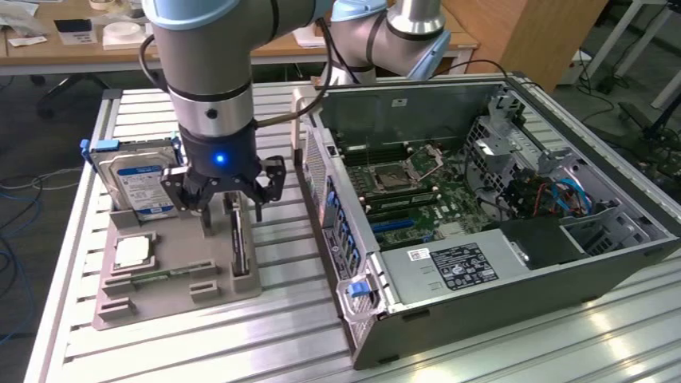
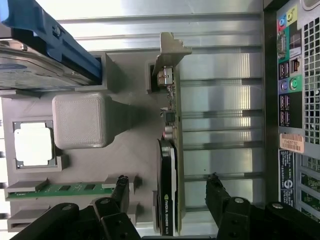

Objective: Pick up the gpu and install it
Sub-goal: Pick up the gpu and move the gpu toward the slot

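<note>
The gripper needs to hold the GPU by its upper edge along its black shroud (image 2: 169, 200) next, because the GPU's lower edge sits down in the slot of the grey holder.
The gpu (image 1: 239, 246) is a thin dark card standing on its long edge in a slot of the grey holder (image 1: 175, 299). In the wrist view the gpu (image 2: 168, 165) shows edge-on, with its metal bracket at one end. My gripper (image 1: 232, 212) hangs open just above the card. One finger is on each side of the card and neither touches it. In the wrist view the gripper (image 2: 166, 185) straddles the card, with the black fingertips (image 2: 120, 186) well apart from its faces.
A silver hard drive (image 1: 136, 177) with a blue-white label stands in the holder, beside a CPU (image 1: 132, 251) and a green memory stick (image 1: 158, 277). The open computer case (image 1: 500, 263) lies at the exterior view's right, its motherboard (image 1: 420, 203) exposed and its rear panel (image 2: 295, 100) close by.
</note>
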